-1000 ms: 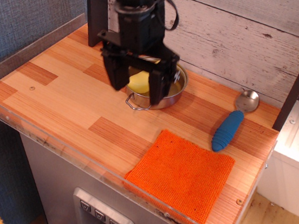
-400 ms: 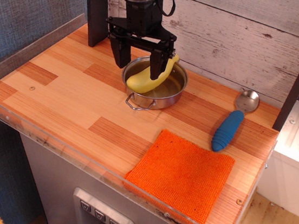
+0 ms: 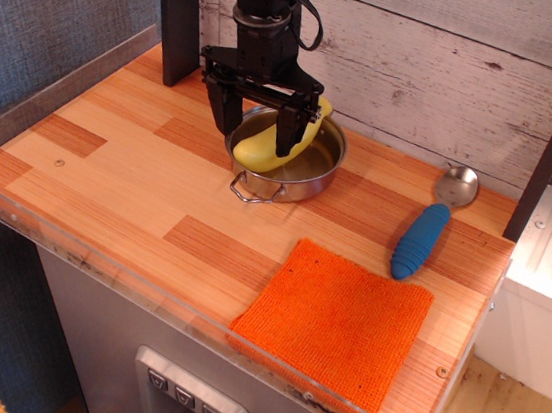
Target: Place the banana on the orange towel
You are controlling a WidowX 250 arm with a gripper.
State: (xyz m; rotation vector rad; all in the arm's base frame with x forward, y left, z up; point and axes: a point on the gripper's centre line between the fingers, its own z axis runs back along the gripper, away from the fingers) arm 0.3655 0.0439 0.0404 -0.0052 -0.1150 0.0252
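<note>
Next, my gripper grabs the banana's upper end (image 3: 317, 118), to place it on the orange towel (image 3: 338, 320).
The yellow banana (image 3: 268, 145) lies inside the steel pot (image 3: 287, 158) at the back of the wooden table, its far end resting on the pot's rim. My black gripper (image 3: 259, 126) hangs open right over the banana, one finger to its left outside the pot's rim, the other finger (image 3: 286, 132) down in front of the banana's middle. It holds nothing. The orange towel (image 3: 338, 320) lies flat near the front right edge of the table, well apart from the pot.
A blue-handled metal spoon (image 3: 426, 235) lies right of the pot, just behind the towel. A dark post (image 3: 179, 13) stands at the back left, a plank wall behind. A clear plastic lip (image 3: 191, 322) runs along the table's front edge.
My gripper has moved back and down from in front of the pot to straddle the banana. The banana, pot and towel have not moved.
</note>
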